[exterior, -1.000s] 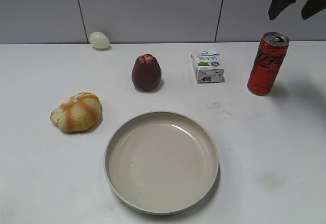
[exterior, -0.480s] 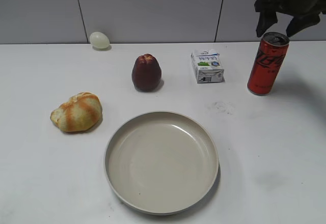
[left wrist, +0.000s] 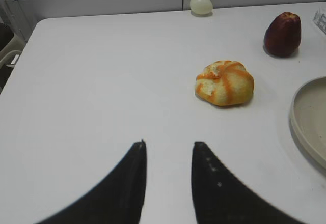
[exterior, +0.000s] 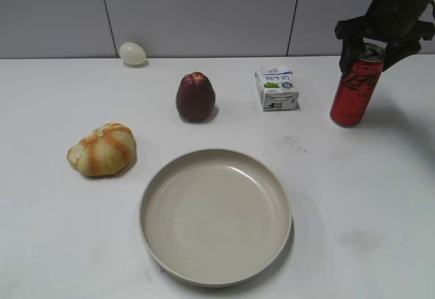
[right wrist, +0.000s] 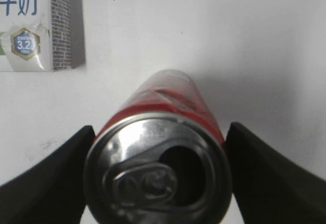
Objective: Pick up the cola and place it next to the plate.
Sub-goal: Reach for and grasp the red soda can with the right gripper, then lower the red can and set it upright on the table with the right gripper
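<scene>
My right gripper should next pick up the can by its upper part below the silver top (exterior: 366,70) (right wrist: 165,102). Then it can put the can beside the plate.
The cola (exterior: 353,94), a tall red can with a silver top, stands upright at the back right of the white table. My right gripper (exterior: 369,56) is open, with one finger on each side of the can's upper part. In the right wrist view the can top (right wrist: 158,183) fills the gap between the fingers (right wrist: 159,132). The plate (exterior: 147,210), large, round and beige, lies at the front centre and is apart from the can; its rim shows in the left wrist view (left wrist: 305,117). My left gripper (left wrist: 168,143) is open and empty over bare table.
A small white carton (exterior: 276,88) stands left of the can and shows in the right wrist view (right wrist: 25,25). A dark red fruit (exterior: 196,97), a bread roll (exterior: 103,149) and a pale egg (exterior: 132,53) lie further left. A wall runs along the table's back.
My right gripper has come down from above the can and moved a little left; its fingers now straddle the can's top. Nothing else has moved.
</scene>
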